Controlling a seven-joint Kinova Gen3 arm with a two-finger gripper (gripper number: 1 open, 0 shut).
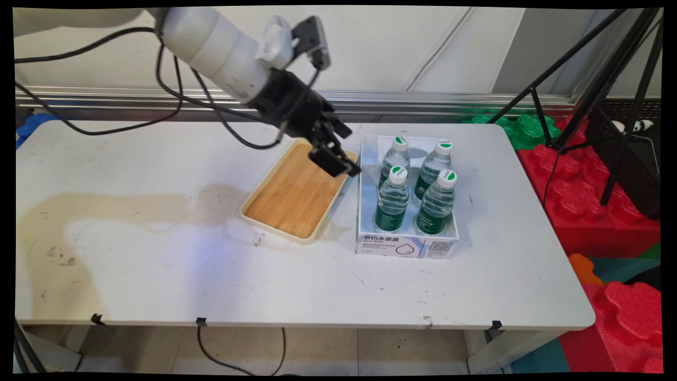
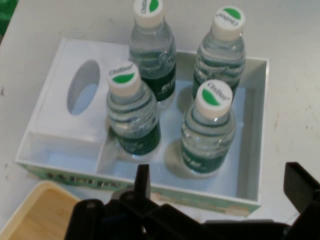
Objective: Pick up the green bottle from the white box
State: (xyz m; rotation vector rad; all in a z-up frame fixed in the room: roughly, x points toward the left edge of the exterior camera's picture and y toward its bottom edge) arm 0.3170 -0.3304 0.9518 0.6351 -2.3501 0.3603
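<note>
My gripper is to grab the water bottle next by its clear upper body above the label (image 1: 394,193), because the bottles beside it and the side of the box crowd its lower half.
My black gripper (image 1: 341,164) hangs open and holds nothing, over the far right corner of a bamboo tray (image 1: 291,196). It is just left of a white open box (image 1: 407,247). Several small water bottles with green labels and white caps stand upright in that box, the nearest to me being the near left one. In the hand view the box (image 2: 252,130) lies straight ahead, with bottles (image 2: 132,112) (image 2: 209,130) in front of my gripper (image 2: 220,182). A white insert with an oval hole (image 2: 82,95) fills the box's left part. The tray's corner (image 2: 35,215) shows at lower left.
The white table (image 1: 158,264) carries a brown stain at the left. Black tripod legs (image 1: 592,79) and red and green foam blocks (image 1: 582,201) stand beyond the table's right edge. Black cables (image 1: 174,100) hang from the arm over the table's far left.
</note>
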